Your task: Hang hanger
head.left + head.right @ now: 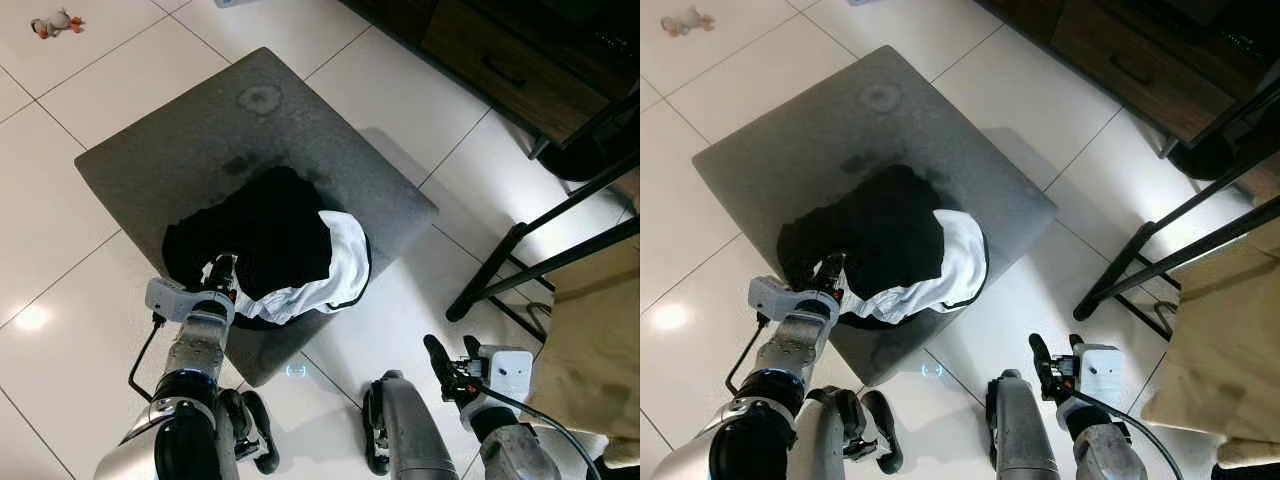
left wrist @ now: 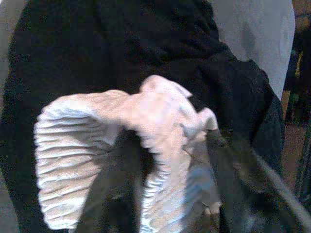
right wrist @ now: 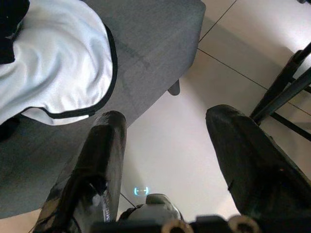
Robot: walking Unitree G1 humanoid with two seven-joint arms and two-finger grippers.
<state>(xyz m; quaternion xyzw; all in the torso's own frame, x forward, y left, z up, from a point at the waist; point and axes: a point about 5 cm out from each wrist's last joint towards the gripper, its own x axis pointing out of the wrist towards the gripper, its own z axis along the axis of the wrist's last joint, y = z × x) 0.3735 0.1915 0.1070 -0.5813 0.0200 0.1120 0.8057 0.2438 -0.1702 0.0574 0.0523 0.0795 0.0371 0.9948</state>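
I need to grab the garment's waistband with my left gripper next. The white gathered waistband stands up in a fold, while the black cloth (image 1: 272,220) lies slack.
A black garment (image 1: 265,225) and a white garment lie bunched on the near half of a grey cushioned stool (image 1: 180,140). My left gripper (image 1: 222,272) is at the near left edge of the two garments. In the left wrist view its fingers (image 2: 109,194) are spread to either side of the gathered waistband of the white garment (image 2: 121,43). A thin grey rod (image 2: 279,177) runs past one finger; I cannot tell what it is. My right gripper (image 1: 452,358) hangs open over the tiled floor, right of the stool, holding nothing (image 3: 165,145).
A black metal rack frame (image 1: 540,230) stands at the right with beige cloth (image 1: 600,340) beside it. A dark wooden cabinet (image 1: 510,70) runs along the far right. A small toy (image 1: 55,23) lies on the tiles at far left.
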